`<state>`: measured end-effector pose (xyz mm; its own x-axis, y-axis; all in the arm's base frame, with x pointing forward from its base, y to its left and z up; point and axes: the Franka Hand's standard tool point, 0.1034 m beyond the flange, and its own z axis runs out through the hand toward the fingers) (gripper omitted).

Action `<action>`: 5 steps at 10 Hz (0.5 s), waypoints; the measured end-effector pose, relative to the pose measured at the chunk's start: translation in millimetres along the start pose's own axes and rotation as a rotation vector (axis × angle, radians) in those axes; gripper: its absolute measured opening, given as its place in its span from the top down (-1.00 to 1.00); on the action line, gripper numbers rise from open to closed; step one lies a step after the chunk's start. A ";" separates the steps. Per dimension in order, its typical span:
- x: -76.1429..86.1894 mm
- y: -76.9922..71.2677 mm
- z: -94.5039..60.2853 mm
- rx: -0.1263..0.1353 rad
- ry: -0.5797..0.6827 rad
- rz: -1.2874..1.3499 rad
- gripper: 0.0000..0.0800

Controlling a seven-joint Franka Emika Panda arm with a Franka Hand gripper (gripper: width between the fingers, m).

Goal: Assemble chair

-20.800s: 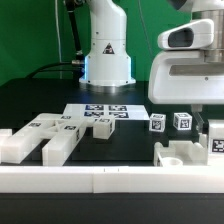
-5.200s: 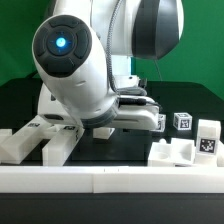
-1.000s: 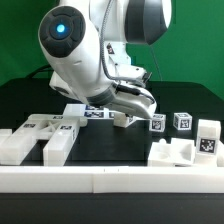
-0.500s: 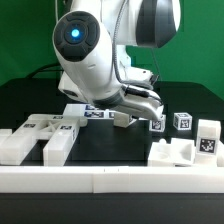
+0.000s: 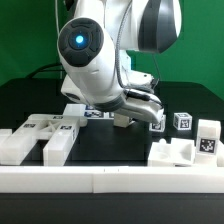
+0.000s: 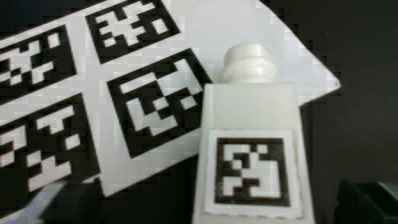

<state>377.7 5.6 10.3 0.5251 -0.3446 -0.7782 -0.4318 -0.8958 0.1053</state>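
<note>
My fingers are on either side of the chair leg piece's (image 6: 249, 120) tagged end in the wrist view, so I need to close. Closing now would hold it.
A white chair leg piece (image 6: 249, 120) with a round peg end and a square tag lies on the black table beside the marker board (image 6: 98, 90). My gripper (image 6: 201, 205) is open and straddles its tagged end, with a dark gap on each side between piece and fingers. In the exterior view the gripper (image 5: 121, 117) hangs low over the table just past the marker board (image 5: 92, 112), hiding only part of that piece. Other chair parts lie around: large white blocks (image 5: 40, 135) on the exterior view's left, and two small tagged cubes (image 5: 158, 122), a tagged block (image 5: 207, 137) and a slotted piece (image 5: 175, 153) on its right.
A long white border rail (image 5: 110, 180) runs along the front of the table. The arm's bulky body (image 5: 95, 55) fills the middle of the exterior view and hides the table behind it. A green backdrop stands behind.
The arm has swung from the exterior view's right to its middle and settled lower over the table by the marker board. The fingers have opened wide.
</note>
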 end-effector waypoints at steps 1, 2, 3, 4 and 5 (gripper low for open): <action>0.2 0.1 0.3 0.000 -0.001 0.000 -0.59; 0.4 0.1 0.6 -0.001 -0.001 0.000 -0.59; 0.5 0.1 0.7 -0.001 -0.001 0.000 -0.14; 0.5 0.2 0.8 -0.001 -0.001 0.000 0.29; 0.5 0.2 0.8 -0.001 -0.002 0.000 0.29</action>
<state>377.3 5.4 9.5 0.5241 -0.3440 -0.7791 -0.4312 -0.8961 0.1057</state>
